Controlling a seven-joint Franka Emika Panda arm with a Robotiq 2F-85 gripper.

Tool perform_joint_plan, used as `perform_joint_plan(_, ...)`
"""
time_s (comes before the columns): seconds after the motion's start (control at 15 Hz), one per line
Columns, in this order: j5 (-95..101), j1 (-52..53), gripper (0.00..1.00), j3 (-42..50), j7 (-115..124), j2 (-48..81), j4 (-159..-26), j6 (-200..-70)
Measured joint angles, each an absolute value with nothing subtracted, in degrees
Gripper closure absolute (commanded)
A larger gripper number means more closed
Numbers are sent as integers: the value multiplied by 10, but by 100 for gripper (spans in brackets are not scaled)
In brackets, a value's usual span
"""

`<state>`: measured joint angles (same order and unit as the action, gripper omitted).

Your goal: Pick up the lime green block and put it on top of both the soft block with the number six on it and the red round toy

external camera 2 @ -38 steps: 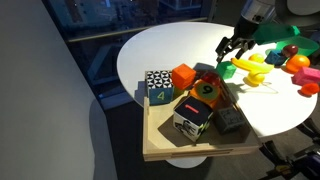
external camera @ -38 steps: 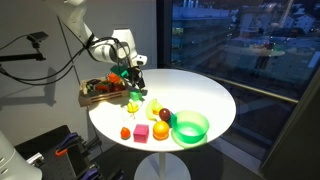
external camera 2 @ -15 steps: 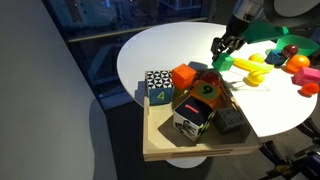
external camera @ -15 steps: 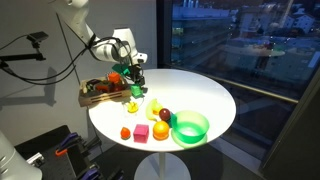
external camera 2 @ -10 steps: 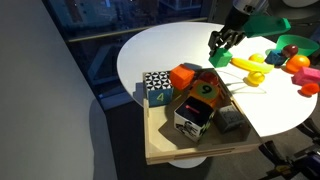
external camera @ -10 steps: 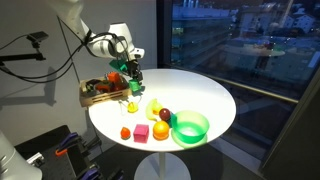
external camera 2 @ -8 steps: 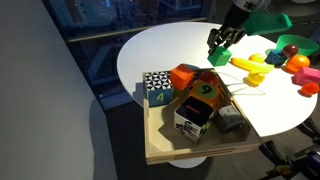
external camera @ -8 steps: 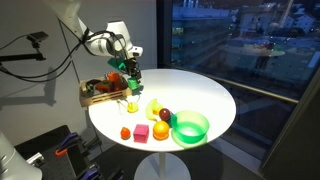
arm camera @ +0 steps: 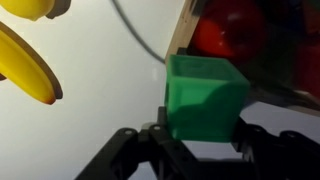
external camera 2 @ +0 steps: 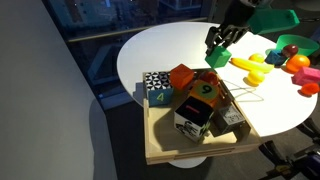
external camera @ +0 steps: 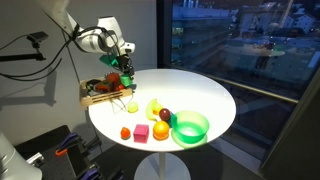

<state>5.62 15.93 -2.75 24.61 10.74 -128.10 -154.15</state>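
Observation:
The robot's gripper will keep holding the lime green block, because the block is above the tray's edge and the table and would drop onto one of them if the gripper opened now. It should move about 7 cm to the left and about 6 cm back toward its base first, then let go of the block over the tray.
My gripper point(arm camera: 200, 135) is shut on the lime green block point(arm camera: 205, 95), which hangs above the table's edge beside the wooden tray. In both exterior views the gripper point(external camera: 122, 70) point(external camera 2: 222, 45) hovers at the tray's table-side end with the green block point(external camera 2: 225, 56) under it. The red round toy point(arm camera: 215, 35) lies in the tray just beyond the block; it also shows as a red spot point(external camera: 113, 83). The soft block with the number nine point(external camera 2: 205, 92) sits in the tray among other soft blocks.
The wooden tray point(external camera 2: 190, 150) holds several soft blocks, among them one with a four point(external camera 2: 158, 88) and an orange cube point(external camera 2: 183, 76). On the round white table lie a yellow banana toy point(arm camera: 25, 60), a green bowl point(external camera: 190, 127), a pink cube point(external camera: 142, 132), an orange ball point(external camera: 161, 129) and a maroon ball point(external camera: 165, 115).
The gripper has risen from the table with the green block and moved away from the banana toward the wooden tray. The jaws have closed on the block.

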Motion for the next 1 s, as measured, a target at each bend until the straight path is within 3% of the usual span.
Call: perform_joint_plan(1.0,37,158,67,-89,219,74,-1318,-1518)
